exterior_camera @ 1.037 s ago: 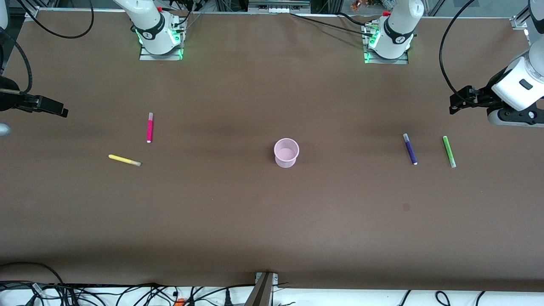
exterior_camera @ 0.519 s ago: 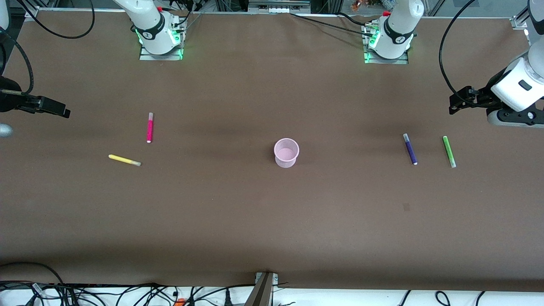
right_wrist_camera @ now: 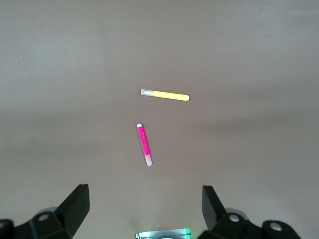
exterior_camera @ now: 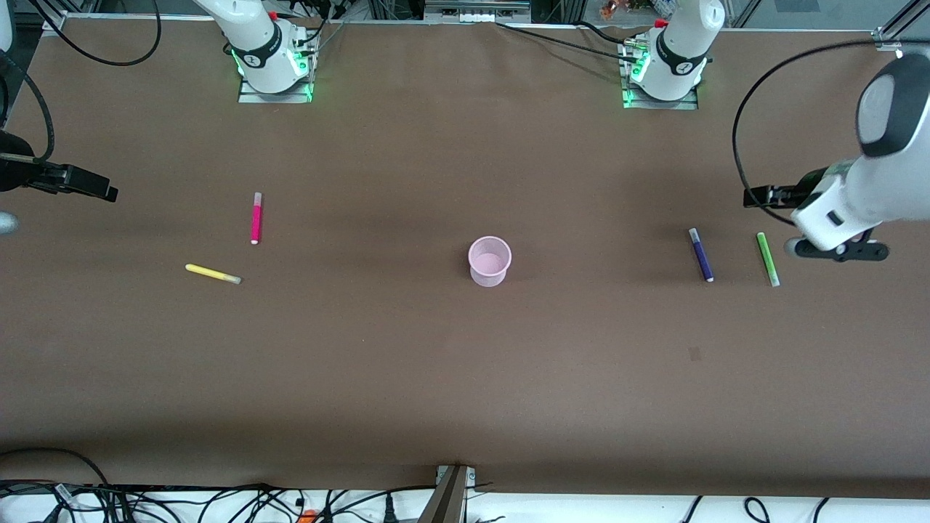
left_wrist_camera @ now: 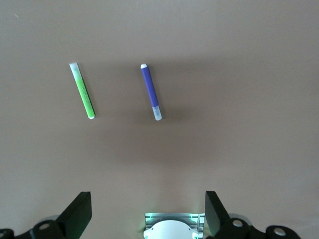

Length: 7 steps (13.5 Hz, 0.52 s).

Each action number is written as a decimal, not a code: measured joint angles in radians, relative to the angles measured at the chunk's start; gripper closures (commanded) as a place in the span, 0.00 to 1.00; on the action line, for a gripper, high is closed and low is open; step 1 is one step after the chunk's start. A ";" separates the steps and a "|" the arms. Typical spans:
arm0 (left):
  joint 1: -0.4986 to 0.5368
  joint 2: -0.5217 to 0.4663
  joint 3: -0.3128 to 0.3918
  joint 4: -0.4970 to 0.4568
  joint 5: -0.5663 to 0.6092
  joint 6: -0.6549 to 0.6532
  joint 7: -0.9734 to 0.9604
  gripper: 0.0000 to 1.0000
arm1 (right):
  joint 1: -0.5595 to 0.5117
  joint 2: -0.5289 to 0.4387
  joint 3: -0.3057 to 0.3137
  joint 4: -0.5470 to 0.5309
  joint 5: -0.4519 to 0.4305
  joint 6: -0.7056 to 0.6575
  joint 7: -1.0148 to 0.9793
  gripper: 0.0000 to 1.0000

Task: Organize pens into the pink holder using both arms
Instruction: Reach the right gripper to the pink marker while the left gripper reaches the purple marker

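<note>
My left gripper grabs the pen by its body (exterior_camera: 702, 258) next, to stand the purple pen in the pink holder (exterior_camera: 490, 260).
The pink holder (exterior_camera: 490, 260) stands upright mid-table. A magenta pen (exterior_camera: 256, 218) and a yellow pen (exterior_camera: 212, 274) lie toward the right arm's end. A purple pen (exterior_camera: 701, 255) and a green pen (exterior_camera: 767, 259) lie toward the left arm's end. My left gripper (exterior_camera: 759, 196) is open and empty, over the table just by the green pen. Its wrist view shows the green pen (left_wrist_camera: 82, 90) and purple pen (left_wrist_camera: 151, 92) ahead of the open gripper (left_wrist_camera: 147, 199). My right gripper (exterior_camera: 102, 190) is open, over the table's end. Its wrist view shows the yellow pen (right_wrist_camera: 164, 94), magenta pen (right_wrist_camera: 144, 145) and open gripper (right_wrist_camera: 144, 191).
The two arm bases (exterior_camera: 275, 65) (exterior_camera: 661, 73) with green lights stand at the table's back edge. Cables (exterior_camera: 218, 501) and a metal bracket (exterior_camera: 454, 487) run along the edge nearest the front camera. A brown cloth (exterior_camera: 465, 378) covers the table.
The left arm has swung its wrist down and inward, bringing its gripper closer to the green pen. The right gripper has hardly moved. The pens and holder have not moved.
</note>
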 measured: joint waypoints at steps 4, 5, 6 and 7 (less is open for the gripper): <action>0.021 0.165 0.009 -0.005 0.011 0.116 -0.026 0.00 | -0.002 0.014 -0.003 -0.006 0.001 -0.005 0.000 0.00; 0.023 0.192 0.009 -0.011 0.030 0.169 -0.028 0.00 | -0.001 0.022 -0.003 -0.014 0.002 -0.007 0.000 0.00; 0.024 0.212 0.009 -0.022 0.044 0.227 -0.028 0.00 | 0.000 0.033 -0.003 -0.019 0.002 -0.007 0.001 0.00; 0.024 0.222 0.008 -0.045 0.052 0.287 -0.029 0.00 | 0.001 0.045 -0.002 -0.023 0.002 -0.008 0.010 0.00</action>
